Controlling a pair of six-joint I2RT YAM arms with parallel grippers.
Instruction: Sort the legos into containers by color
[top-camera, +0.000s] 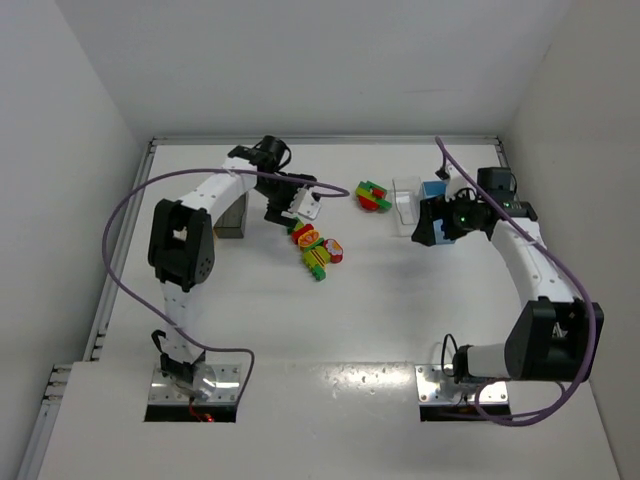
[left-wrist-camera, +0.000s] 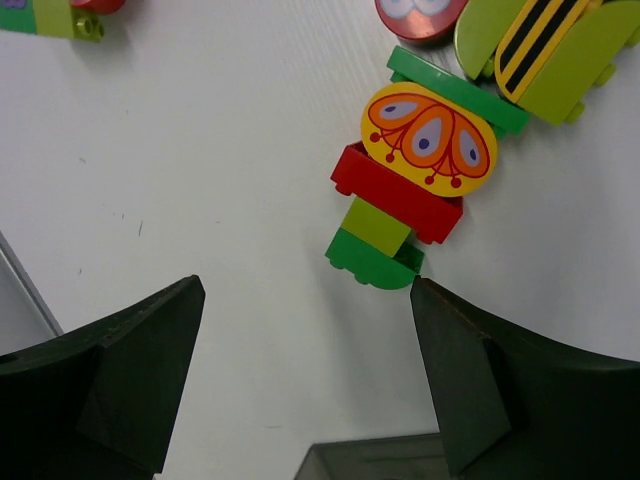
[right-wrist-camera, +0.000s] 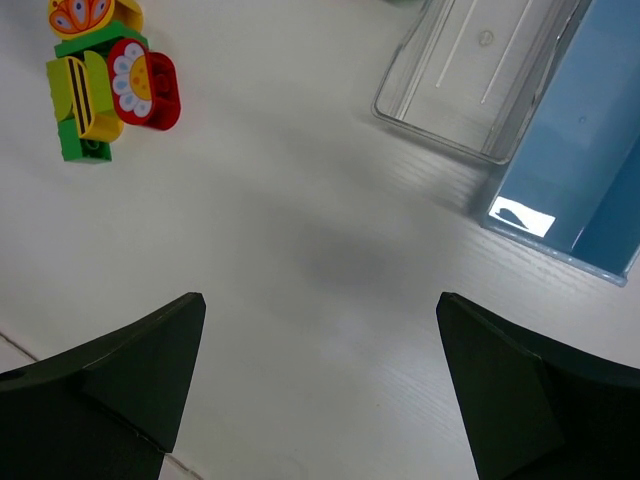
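Note:
I need to grab the lego cluster next with my left gripper by its green and lime end bricks. The yellow oval will then stay free to pull off.
A cluster of legos (top-camera: 318, 248) lies mid-table: a yellow oval on red and green bricks (left-wrist-camera: 420, 170), a striped green piece (left-wrist-camera: 550, 50) and a red flower disc (right-wrist-camera: 150, 85). A second cluster (top-camera: 374, 195) lies farther back, left of the clear container (top-camera: 405, 205) and the light blue container (top-camera: 435, 190). The dark grey container (top-camera: 232, 215) stands half hidden behind the left arm. My left gripper (left-wrist-camera: 305, 290) is open just short of the green brick (left-wrist-camera: 375, 262), nothing between its fingers. My right gripper (right-wrist-camera: 320, 300) is open over bare table, near the clear container (right-wrist-camera: 480, 70) and the blue one (right-wrist-camera: 580, 180).
White walls close the table in at the back and on both sides. A rim of the grey container (left-wrist-camera: 370, 460) shows right behind my left fingers. Purple cables loop from both arms. Another lego piece (left-wrist-camera: 50, 15) sits at the left wrist view's top left corner.

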